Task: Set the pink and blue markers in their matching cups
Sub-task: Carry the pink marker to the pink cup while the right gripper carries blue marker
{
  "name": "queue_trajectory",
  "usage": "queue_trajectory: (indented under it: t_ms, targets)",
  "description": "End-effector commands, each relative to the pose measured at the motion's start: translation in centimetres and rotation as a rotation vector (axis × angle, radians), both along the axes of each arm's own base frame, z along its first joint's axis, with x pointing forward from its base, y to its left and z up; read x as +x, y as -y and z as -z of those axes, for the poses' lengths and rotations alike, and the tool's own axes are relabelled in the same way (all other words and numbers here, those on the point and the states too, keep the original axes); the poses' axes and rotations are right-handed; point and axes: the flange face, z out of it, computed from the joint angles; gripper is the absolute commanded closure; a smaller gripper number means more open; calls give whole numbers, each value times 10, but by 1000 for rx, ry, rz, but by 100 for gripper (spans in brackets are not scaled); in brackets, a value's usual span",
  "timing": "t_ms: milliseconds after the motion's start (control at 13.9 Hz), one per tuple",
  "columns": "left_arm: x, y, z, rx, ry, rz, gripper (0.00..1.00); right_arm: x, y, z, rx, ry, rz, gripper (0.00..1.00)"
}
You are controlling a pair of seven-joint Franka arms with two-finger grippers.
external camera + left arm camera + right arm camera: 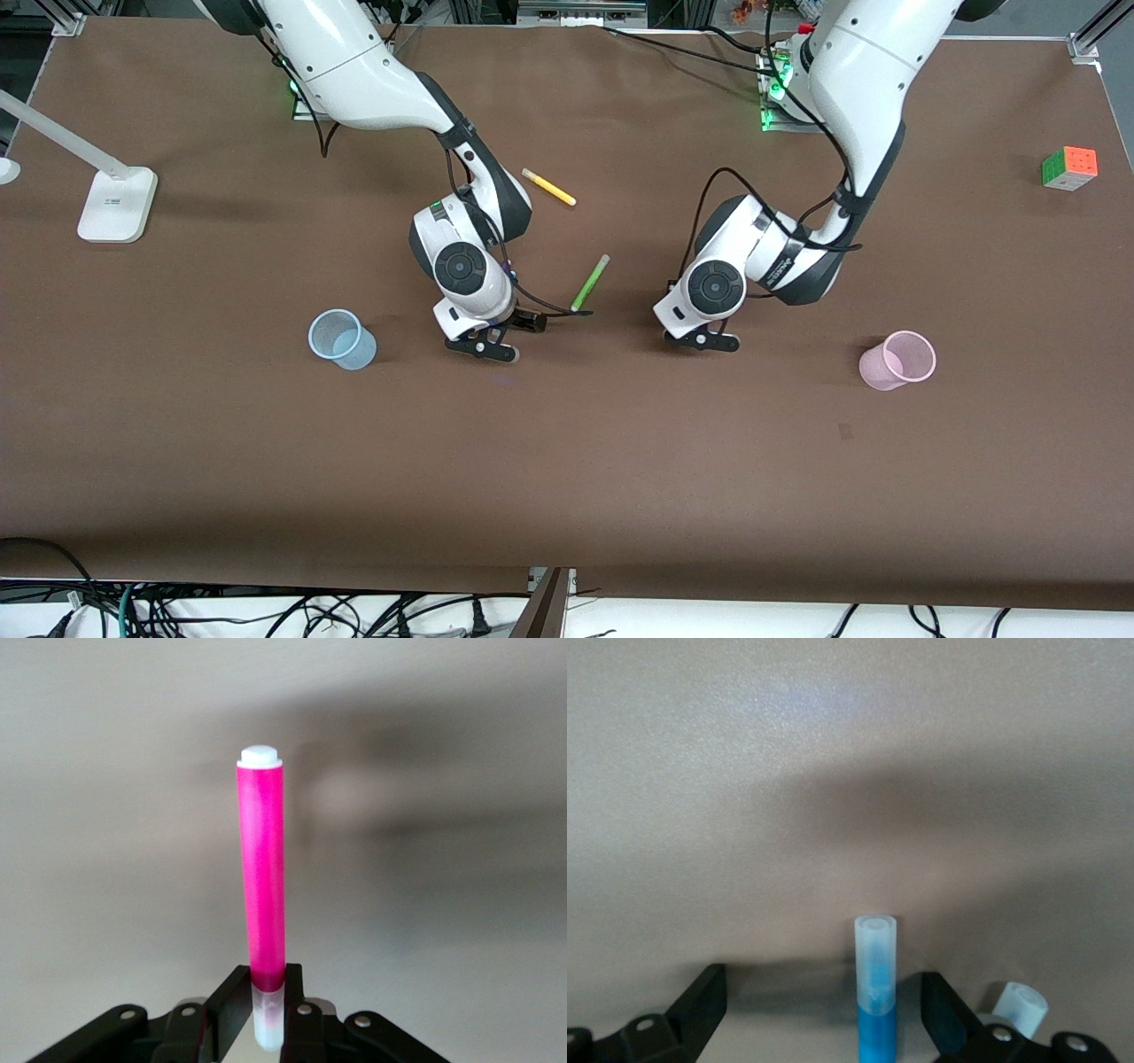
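Note:
Next, the right gripper grabs the marker's blue body near its clear cap (pixel 876 1036), to place the blue marker in the blue cup.
In the left wrist view my left gripper (pixel 266 988) is shut on the pink marker (pixel 263 868), near its paler end. In the front view this gripper (pixel 706 339) is low over the table's middle, and the pink cup (pixel 897 360) stands apart toward the left arm's end. In the right wrist view my right gripper (pixel 824 988) is open, with the blue marker (pixel 875 992) between its fingers, touching neither. In the front view this gripper (pixel 483 346) is low beside the blue cup (pixel 341 339). Both markers are hidden under the hands in the front view.
A lime-green marker (pixel 590 282) lies between the two hands. A yellow marker (pixel 548 187) lies farther from the front camera. A pale cylinder end (pixel 1021 1007) shows beside my right gripper. A puzzle cube (pixel 1069 167) and a white lamp base (pixel 116 204) stand at the table's ends.

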Motion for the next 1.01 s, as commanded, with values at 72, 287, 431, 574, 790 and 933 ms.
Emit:
queue_trajectory:
  t_ms: [72, 287, 431, 574, 790, 933]
  targets:
    - [9, -20, -40, 191, -46, 61, 100, -19, 8, -15, 6, -27, 6, 15]
    - [14, -39, -54, 264, -102, 173, 100, -24, 11, -19, -2, -41, -2, 38]
    - [25, -63, -65, 303, -149, 224, 100, -23, 12, -18, 0, -38, -28, 59]
    - [33, -82, -68, 352, -188, 347, 100, -23, 12, -18, 1, -38, -33, 75]
    - [50, -115, -84, 377, -257, 450, 100, -23, 14, -15, 0, -37, -36, 93]
    - [68, -146, -98, 403, -314, 556, 100, -20, 17, -18, 1, -37, -27, 100]
